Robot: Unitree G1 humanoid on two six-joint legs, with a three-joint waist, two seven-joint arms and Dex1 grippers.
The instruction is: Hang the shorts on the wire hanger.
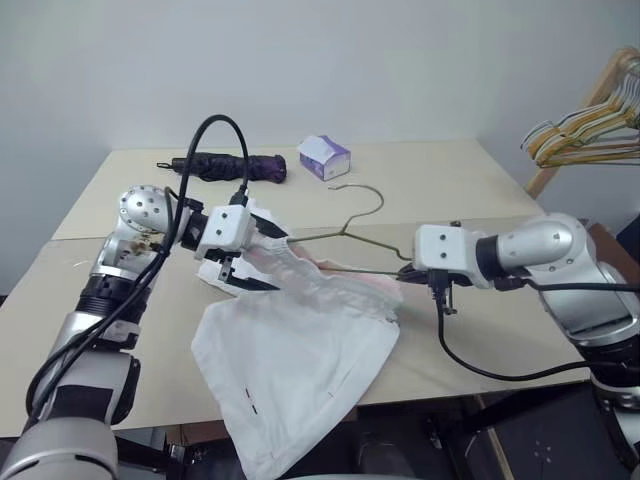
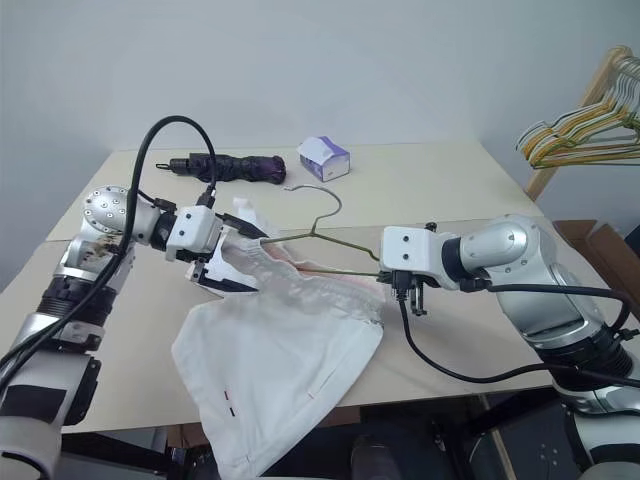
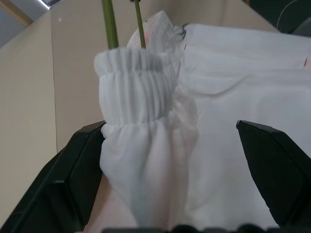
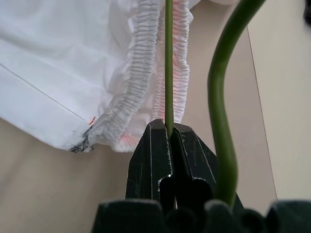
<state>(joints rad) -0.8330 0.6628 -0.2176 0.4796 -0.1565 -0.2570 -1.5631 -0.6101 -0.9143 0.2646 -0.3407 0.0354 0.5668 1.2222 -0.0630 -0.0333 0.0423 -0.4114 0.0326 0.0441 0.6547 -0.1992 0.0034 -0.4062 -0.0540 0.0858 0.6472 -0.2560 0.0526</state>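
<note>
The left gripper grabs the shorts by their gathered waistband end next, to hang them on the wire hanger.
The white shorts lie on the table with their legs hanging over its front edge. The thin grey-green wire hanger is held level above them, its hook pointing towards the far side. Its left corner is tucked into the gathered waistband. My right gripper is shut on the hanger's wire at the right end, beside the waistband. My left gripper is open, its fingers standing wide on either side of the bunched waistband at the hanger's left end.
A folded dark umbrella and a small purple-and-white box lie at the back of the table. A wooden rack with bunched yellow and green hangers stands at the far right. The table's front edge is near.
</note>
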